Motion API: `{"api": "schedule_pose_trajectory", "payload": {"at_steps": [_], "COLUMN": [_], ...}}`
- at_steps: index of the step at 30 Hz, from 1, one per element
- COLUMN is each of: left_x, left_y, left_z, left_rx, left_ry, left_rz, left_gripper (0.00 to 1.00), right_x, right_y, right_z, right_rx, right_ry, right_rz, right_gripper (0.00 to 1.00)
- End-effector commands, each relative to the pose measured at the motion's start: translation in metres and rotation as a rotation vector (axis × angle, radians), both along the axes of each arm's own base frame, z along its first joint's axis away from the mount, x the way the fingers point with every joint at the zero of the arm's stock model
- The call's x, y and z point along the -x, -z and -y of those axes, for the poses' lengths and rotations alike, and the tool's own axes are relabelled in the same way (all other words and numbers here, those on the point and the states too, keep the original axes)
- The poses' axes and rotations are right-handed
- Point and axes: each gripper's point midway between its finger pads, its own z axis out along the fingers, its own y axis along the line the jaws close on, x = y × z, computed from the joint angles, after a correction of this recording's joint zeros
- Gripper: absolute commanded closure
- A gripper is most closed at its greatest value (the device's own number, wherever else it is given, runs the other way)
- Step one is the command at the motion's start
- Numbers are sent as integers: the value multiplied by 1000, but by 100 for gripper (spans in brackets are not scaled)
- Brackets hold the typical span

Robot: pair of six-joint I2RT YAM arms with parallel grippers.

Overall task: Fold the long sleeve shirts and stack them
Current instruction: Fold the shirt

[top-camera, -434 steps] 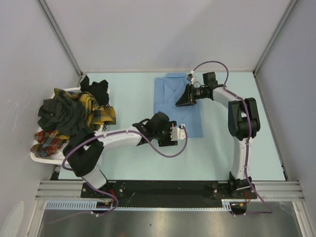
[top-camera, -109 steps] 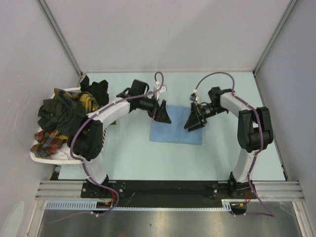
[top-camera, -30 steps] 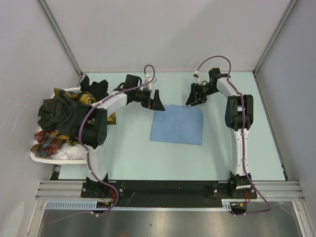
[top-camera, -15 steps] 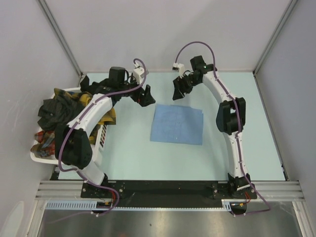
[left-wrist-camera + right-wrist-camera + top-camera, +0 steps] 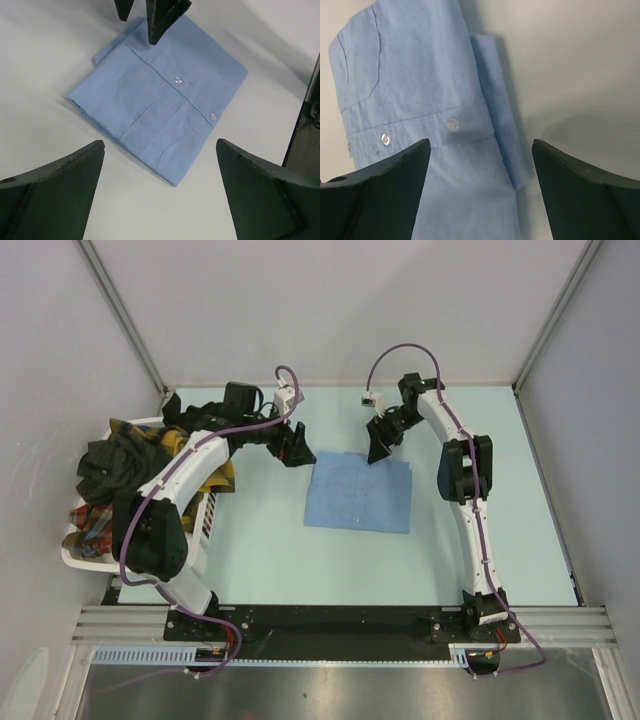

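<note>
I need to turn the light blue shirt for folding, so next I need to grab it with my right gripper at its far edge point(image 5: 368, 459) beside the button placket point(image 5: 480, 142).
A light blue shirt point(image 5: 360, 492) lies folded into a flat rectangle at mid-table, buttons and chest pocket up point(image 5: 160, 95). My left gripper point(image 5: 297, 450) hovers open just off its far left corner and holds nothing point(image 5: 160, 145). Over the far edge hangs my right gripper point(image 5: 380, 445), jaws wide apart above the button placket point(image 5: 480, 142), cloth point(image 5: 420, 100) below them and not pinched. More long sleeve shirts are heaped at the left: dark green-black point(image 5: 125, 468), yellow-black plaid point(image 5: 205, 472) and red plaid point(image 5: 95, 525).
The heap fills a white slatted basket point(image 5: 85, 560) at the table's left edge. Grey walls close in the table at the back and both sides. The right gripper's fingers point(image 5: 162, 17) show at the top of the left wrist view.
My right gripper has opened wider and come down toward the blue shirt's far edge. The left gripper swung toward the back left, then edged back toward the shirt's corner, still open.
</note>
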Motion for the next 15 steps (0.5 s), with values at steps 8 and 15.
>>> {"api": "schedule_pose_trajectory", "payload": {"at_steps": [8, 15], "left_x": [-2, -4], "left_y": [-2, -1], "left_z": [6, 7], "left_rx": [29, 24], "left_ry": [25, 27], "left_rz": [-23, -17], "left_gripper": [1, 1], "right_x": [1, 47], "right_y": [30, 44], "right_z": [-4, -4], "right_rx": [-53, -8], "right_ry": [31, -64], "right_rz": [-109, -246], "right_gripper": [14, 24]}}
